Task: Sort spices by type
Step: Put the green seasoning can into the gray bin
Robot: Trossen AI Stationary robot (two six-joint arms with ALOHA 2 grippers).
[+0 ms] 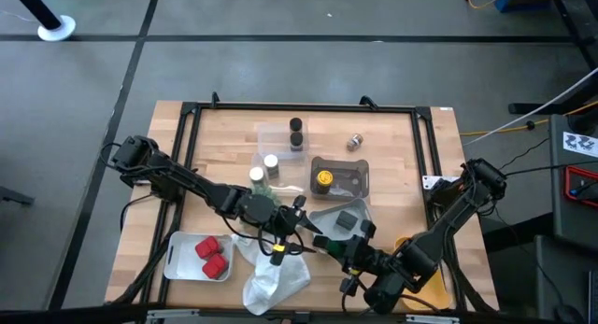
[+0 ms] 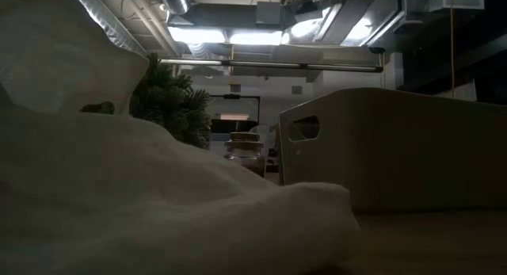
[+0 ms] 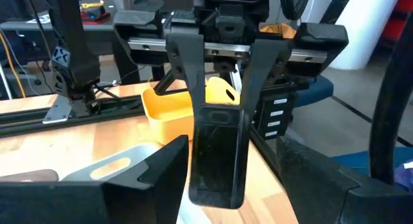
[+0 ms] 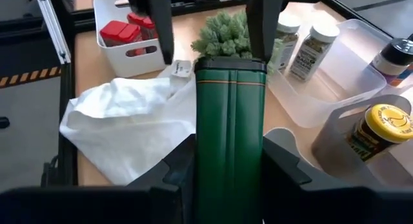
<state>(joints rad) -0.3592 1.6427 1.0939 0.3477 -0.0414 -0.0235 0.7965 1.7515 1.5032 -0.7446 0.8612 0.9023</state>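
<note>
My left gripper grabs the dark green box by its black lidded end next, to sort the box into the pale tray.
A long dark green box (image 4: 229, 127) hangs in the air between my two grippers, over the table's near middle (image 1: 318, 238). My right gripper (image 4: 229, 143) is shut on it. My left gripper (image 3: 232, 146) faces it head-on, open, with its fingers on either side of the box's other end. I cannot tell whether they touch. Red packets (image 4: 119, 31) lie in a white tray. White-capped jars (image 4: 300, 40) stand in a clear tray. A yellow-capped jar (image 4: 377, 130) sits in a grey tray, and a dark grey block (image 1: 348, 219) in another. My right gripper pinches the green box between its two fingers (image 4: 184, 162) on its long side walls (image 4: 206, 146), fingers lying along the box. It comes slanting down from the table's right. The box is lifted clear and juts out toward my left gripper.
A crumpled white cloth (image 1: 273, 277) lies under the grippers and fills much of the low view. A green bushy plant (image 4: 226, 30) stands beside the clear tray. Dark jars (image 1: 296, 133) stand farther back. A yellow bin (image 3: 171, 108) sits under the right arm.
</note>
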